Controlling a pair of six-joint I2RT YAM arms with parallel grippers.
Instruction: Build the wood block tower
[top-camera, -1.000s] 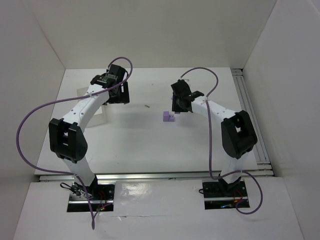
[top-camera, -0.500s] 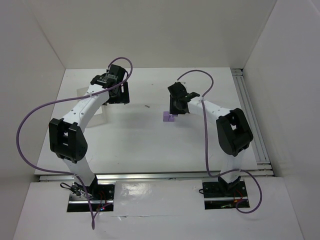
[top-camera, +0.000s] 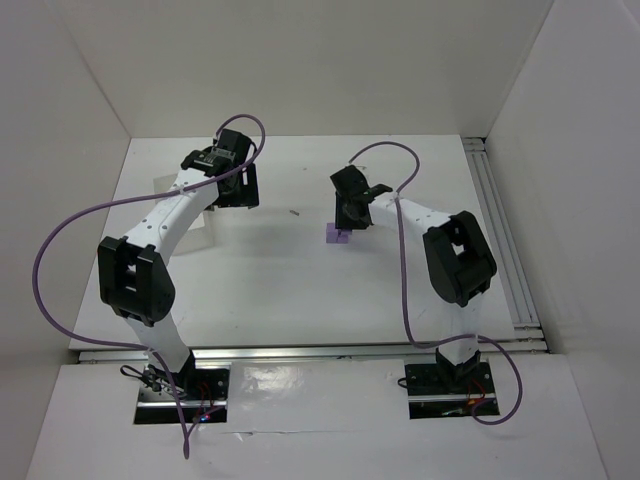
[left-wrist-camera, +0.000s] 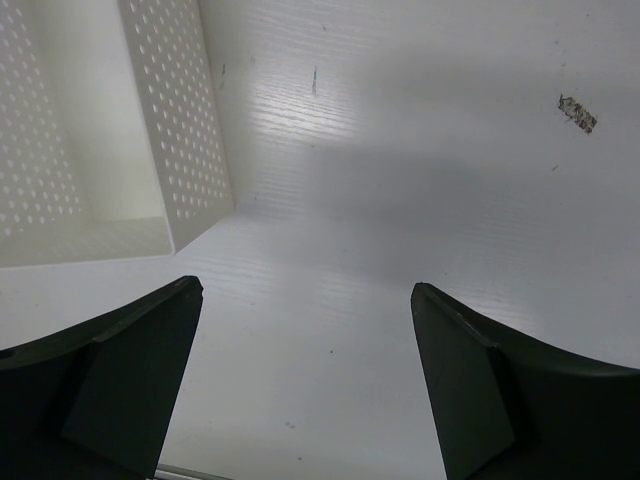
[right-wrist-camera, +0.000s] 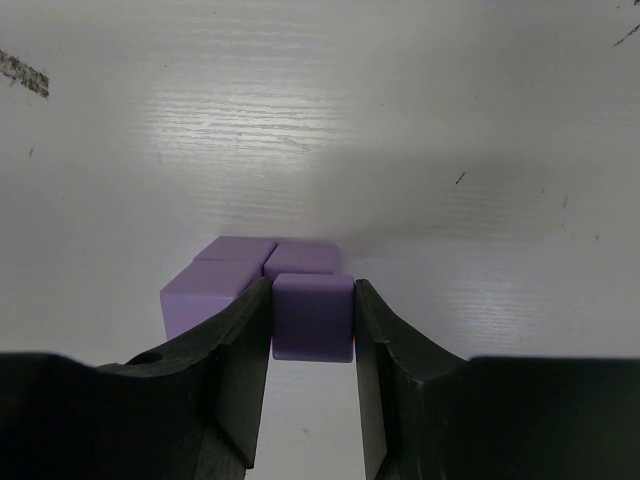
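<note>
The fourth light-purple block lines up with the block just beneath it, close beside its neighbour, so it is time for my right gripper to release it now.
A small group of light-purple blocks (top-camera: 336, 236) lies on the white table near the middle; in the right wrist view it shows as three blocks (right-wrist-camera: 215, 285) set close together. My right gripper (right-wrist-camera: 312, 320) is shut on a fourth light-purple block (right-wrist-camera: 312, 315) and holds it just on top of one block of the group. From the top the right gripper (top-camera: 348, 210) hangs over the blocks. My left gripper (left-wrist-camera: 305, 330) is open and empty over bare table, far left of the blocks (top-camera: 232, 188). No dark blue notched block shows in any view.
A white perforated tray (left-wrist-camera: 175, 130) stands just left of my left gripper; it is also in the top view (top-camera: 205, 232). White walls close in the table on three sides. A rail (top-camera: 505, 240) runs along the right edge.
My right gripper has moved left, from right of the purple blocks to over them, with its block. The left arm has not moved.
</note>
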